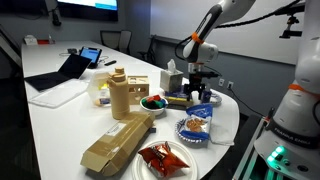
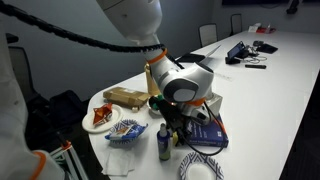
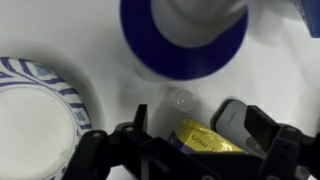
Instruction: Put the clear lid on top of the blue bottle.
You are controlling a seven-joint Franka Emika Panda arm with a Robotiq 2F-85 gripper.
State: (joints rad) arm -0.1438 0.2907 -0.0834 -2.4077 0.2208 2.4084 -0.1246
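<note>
I will next grab the lid from above by its opposite sides with my gripper. The bottom of the small clear lid stays clear that way, so it can fit on top of the blue bottle.
In the wrist view the blue bottle [image 3: 185,35] stands upright at the top, seen from above, with its pale narrow top in the middle. The small clear lid [image 3: 180,98] lies on the white table just below it, between the bottle and my gripper [image 3: 200,120]. The gripper is open, its two dark fingers spread wide, and nothing is held between them. A yellow packet [image 3: 205,140] and a grey flat thing [image 3: 235,118] lie under the jaws. In an exterior view the gripper [image 2: 175,118] hangs low right beside the bottle [image 2: 164,140].
A blue-striped paper plate [image 3: 40,110] lies to the left of the jaws. A plate with a red packet [image 1: 160,158], a brown carton [image 1: 118,140], a tissue box [image 1: 172,78], a bowl [image 1: 152,101] and a blue-and-white snack packet [image 1: 198,112] crowd the table end. A coiled cable [image 2: 205,168] lies near the edge.
</note>
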